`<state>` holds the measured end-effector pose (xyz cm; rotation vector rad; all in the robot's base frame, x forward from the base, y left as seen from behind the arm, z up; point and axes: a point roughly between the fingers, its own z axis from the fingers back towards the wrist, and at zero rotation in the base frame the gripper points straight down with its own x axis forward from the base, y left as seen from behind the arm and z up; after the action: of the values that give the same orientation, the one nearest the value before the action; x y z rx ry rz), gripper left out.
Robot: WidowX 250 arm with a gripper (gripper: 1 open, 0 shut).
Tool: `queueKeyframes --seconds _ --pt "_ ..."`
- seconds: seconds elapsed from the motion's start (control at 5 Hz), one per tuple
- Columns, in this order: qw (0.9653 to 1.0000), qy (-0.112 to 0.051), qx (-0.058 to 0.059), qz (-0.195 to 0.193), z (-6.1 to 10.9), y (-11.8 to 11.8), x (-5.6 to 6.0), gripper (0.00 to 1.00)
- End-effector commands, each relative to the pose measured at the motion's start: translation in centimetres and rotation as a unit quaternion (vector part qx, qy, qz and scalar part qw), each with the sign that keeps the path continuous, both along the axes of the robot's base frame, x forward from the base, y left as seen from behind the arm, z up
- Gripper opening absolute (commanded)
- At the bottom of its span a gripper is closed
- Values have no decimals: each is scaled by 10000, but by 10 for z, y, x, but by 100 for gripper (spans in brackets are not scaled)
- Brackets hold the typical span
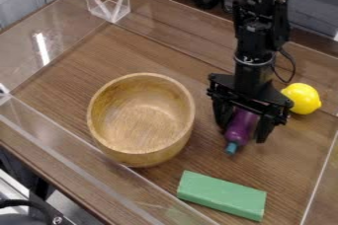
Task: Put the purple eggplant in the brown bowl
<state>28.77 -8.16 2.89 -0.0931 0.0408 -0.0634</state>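
I should grab the eggplant with my gripper by its purple body [239, 129] to put it in the brown bowl [141, 117], and leave its teal stem free.
The purple eggplant [240, 127] lies on the wooden table right of the brown bowl [141, 117], its teal stem end pointing toward the front. My black gripper [244, 120] points straight down over it, open, with one finger on each side of the eggplant and low near the table. The fingers straddle it without closing. The bowl is empty and stands a short way to the left of the gripper.
A yellow lemon [301, 98] sits just right of the gripper. A flat green block [222, 194] lies near the front edge. Clear acrylic walls [40, 46] border the table at left and back, with a clear stand [109, 4] at the back.
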Motion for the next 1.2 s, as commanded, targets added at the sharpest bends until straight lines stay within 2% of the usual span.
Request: queueKeyframes --seconds 0.0,0.2,0.4,0.6,0.8,1.0 --pt "9995 -306 -107 30 13 -3 13 0" --pt "9994 -297 -144 57 12 -2 13 100" --pt "9992 -325 -191 96 14 -1 14 100" --pt "9991 -344 -218 142 13 0 15 0" --pt "9990 -329 -235 179 13 2 14 100" --pt "9989 -330 -254 214 15 4 13 100"
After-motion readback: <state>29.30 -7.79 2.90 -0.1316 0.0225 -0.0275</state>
